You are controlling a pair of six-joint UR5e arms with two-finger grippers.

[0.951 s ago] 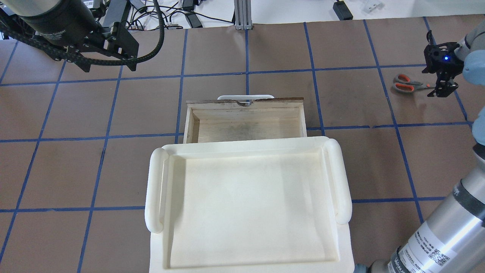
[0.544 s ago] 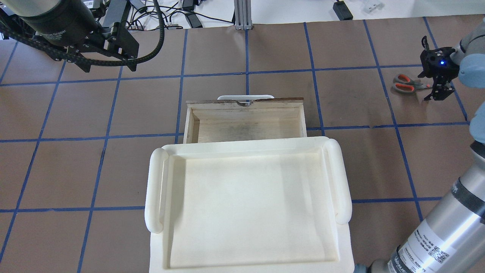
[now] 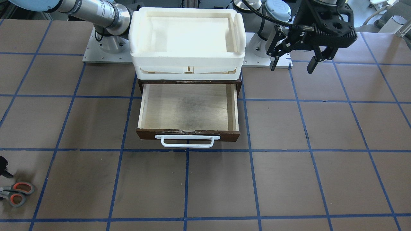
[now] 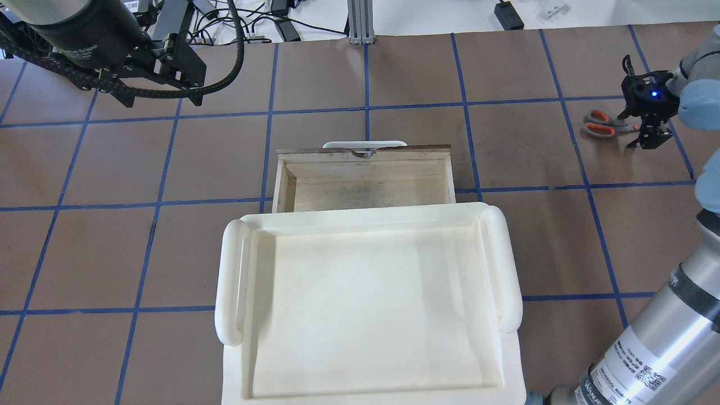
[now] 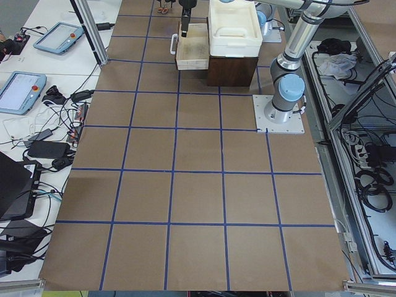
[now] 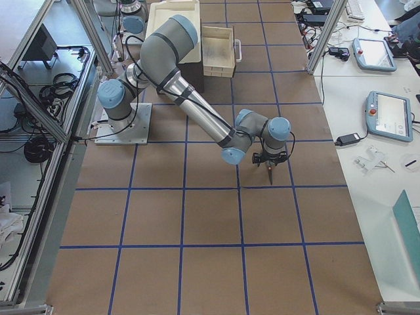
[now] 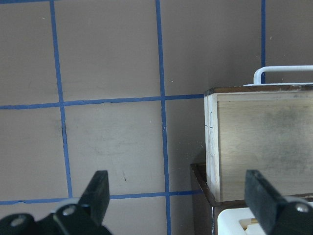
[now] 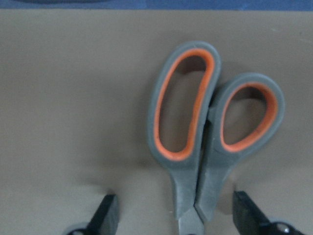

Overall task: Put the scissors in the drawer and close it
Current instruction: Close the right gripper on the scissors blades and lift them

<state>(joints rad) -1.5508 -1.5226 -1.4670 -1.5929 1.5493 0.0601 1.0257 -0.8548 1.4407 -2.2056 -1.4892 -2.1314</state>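
Note:
I need to grab the scissors next with my right gripper, by the body just below their handle loops, to put them in the drawer (image 3: 187, 107).
The scissors (image 4: 599, 125), grey handles lined orange, lie flat on the table at the far right; they also show in the front view (image 3: 16, 193). My right gripper (image 4: 647, 126) is open, low over their blade end. In the right wrist view its fingers (image 8: 108, 215) stand on either side of the scissors (image 8: 195, 132) just below the handles, not closed on them. The dark brown drawer (image 4: 365, 151) is pulled open and empty, its white handle (image 3: 188, 141) facing away from me. My left gripper (image 3: 293, 62) is open and empty, raised to the left of the drawer (image 7: 264, 142).
A white plastic tray (image 4: 230, 281) sits on top of the cabinet, above the drawer's rear. Blue tape lines grid the brown table. Cables and an aluminium post (image 4: 360, 22) lie beyond the far edge.
My right gripper has shifted a little to the left, toward the handles, and down over the scissors' blade end. The scissors, the drawer and my left arm have not moved.

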